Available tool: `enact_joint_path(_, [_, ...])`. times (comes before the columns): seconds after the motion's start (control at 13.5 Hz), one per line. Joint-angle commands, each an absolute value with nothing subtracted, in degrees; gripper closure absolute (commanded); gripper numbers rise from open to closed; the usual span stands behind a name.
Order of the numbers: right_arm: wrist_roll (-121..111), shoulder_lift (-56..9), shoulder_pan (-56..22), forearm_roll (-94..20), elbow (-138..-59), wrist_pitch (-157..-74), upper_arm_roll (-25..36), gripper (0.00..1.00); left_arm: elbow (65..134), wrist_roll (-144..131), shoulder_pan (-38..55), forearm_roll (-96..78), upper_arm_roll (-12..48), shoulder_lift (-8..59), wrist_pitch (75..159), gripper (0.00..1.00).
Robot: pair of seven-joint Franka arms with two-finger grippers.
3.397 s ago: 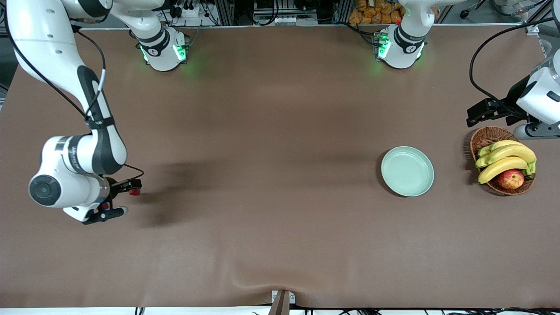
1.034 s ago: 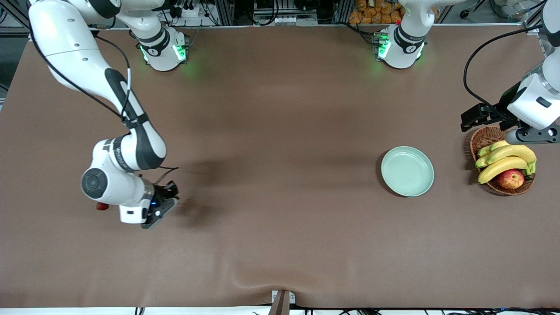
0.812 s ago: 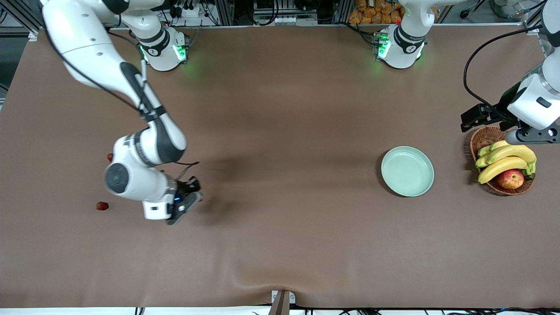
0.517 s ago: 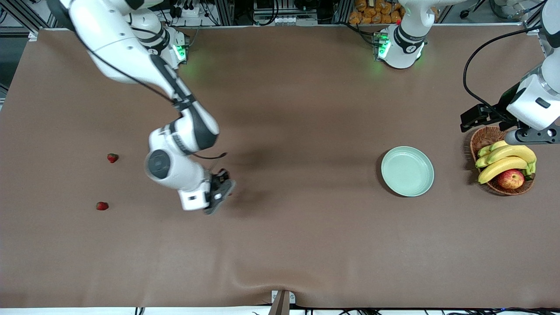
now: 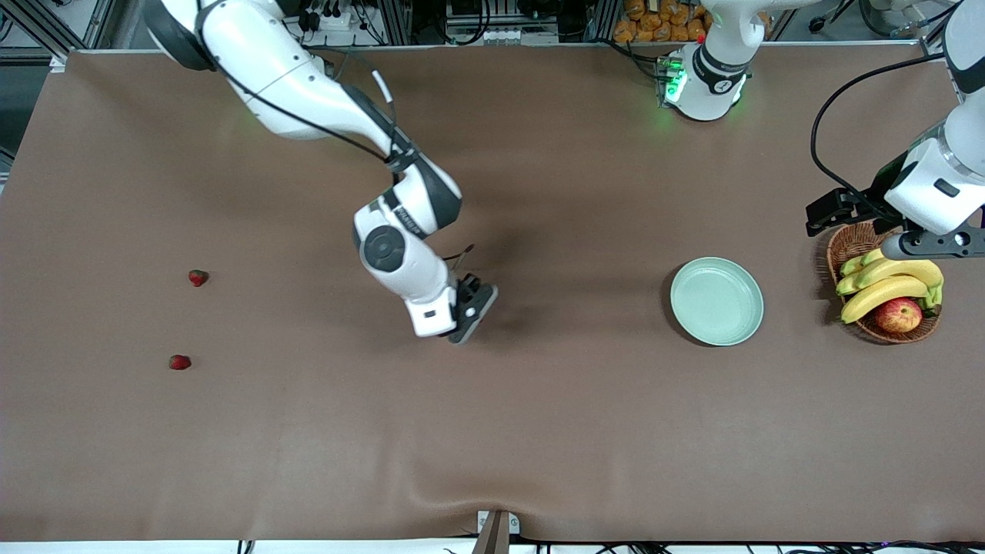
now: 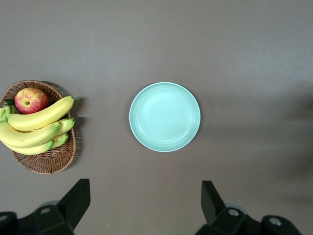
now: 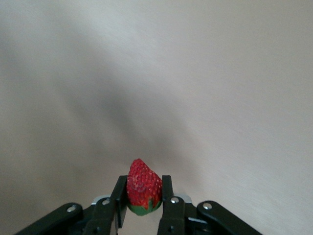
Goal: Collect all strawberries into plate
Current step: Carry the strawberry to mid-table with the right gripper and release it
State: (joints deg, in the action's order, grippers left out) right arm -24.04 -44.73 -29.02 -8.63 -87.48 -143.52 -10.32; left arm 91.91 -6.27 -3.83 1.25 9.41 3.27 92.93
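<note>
The strawberry's tip (image 7: 139,164) hangs above the table, so my right gripper should keep hold of the strawberry and lower it about 4 cm first, then let go of it at mid-table.
My right gripper (image 5: 471,309) is over the middle of the table, shut on a red strawberry (image 7: 143,188) with a green cap; the berry shows only in the right wrist view. Two more strawberries lie on the table toward the right arm's end, one (image 5: 198,278) farther from the front camera than the other (image 5: 179,362). The pale mint-green plate (image 5: 716,301) sits bare toward the left arm's end; it also shows in the left wrist view (image 6: 165,116). My left gripper (image 5: 827,214) is open and waits in the air beside the basket.
A brown wicker basket (image 5: 853,240) with bananas (image 5: 885,288) and a red-yellow apple (image 5: 898,315) stands beside the plate at the left arm's end of the table; it also shows in the left wrist view (image 6: 46,157). The brown cloth ripples at the front edge.
My right gripper has carried the strawberry from the right arm's end of the table to over its middle, uncovering two strawberries lying there. The left arm has barely shifted.
</note>
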Motion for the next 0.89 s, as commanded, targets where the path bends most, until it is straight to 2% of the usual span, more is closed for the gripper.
enact_joint_path(0.0, [-19.6, -48.2, -35.1, -7.6, -82.0, -143.8, -7.2, 1.00, 93.1, -6.9, -3.9, 2.0, 9.8, 3.2, 94.0, 0.00])
enact_joint_path(0.15, [-18.0, -50.2, -40.4, -7.5, -79.4, -143.8, -3.2, 1.00, 93.3, -7.1, -3.6, 2.0, 9.8, 3.2, 94.0, 0.00])
enact_joint_path(0.44, [-17.0, -55.6, -45.7, -6.9, -73.3, -143.6, 1.4, 1.00, 93.9, -8.8, -2.2, 2.0, 9.9, 3.4, 94.0, 0.00])
enact_joint_path(0.52, [-17.0, -55.9, -46.2, -6.9, -73.2, -143.5, 1.7, 0.88, 93.9, -9.7, -1.8, 2.0, 9.9, 3.9, 94.4, 0.00])
enact_joint_path(0.59, [-17.0, -55.7, -46.2, -6.6, -73.2, -143.1, 2.0, 0.25, 93.9, -10.7, -0.8, 2.0, 9.9, 4.2, 94.7, 0.00])
enact_joint_path(0.66, [-17.4, -55.2, -46.2, -4.8, -73.1, -142.7, 3.1, 0.00, 94.0, -12.9, 0.5, 2.1, 9.8, 4.8, 94.7, 0.00])
enact_joint_path(0.81, [-17.4, -52.7, -45.5, -2.6, -73.2, -139.3, 3.3, 0.00, 94.0, -16.6, 2.1, 2.1, 9.9, 6.1, 95.5, 0.00])
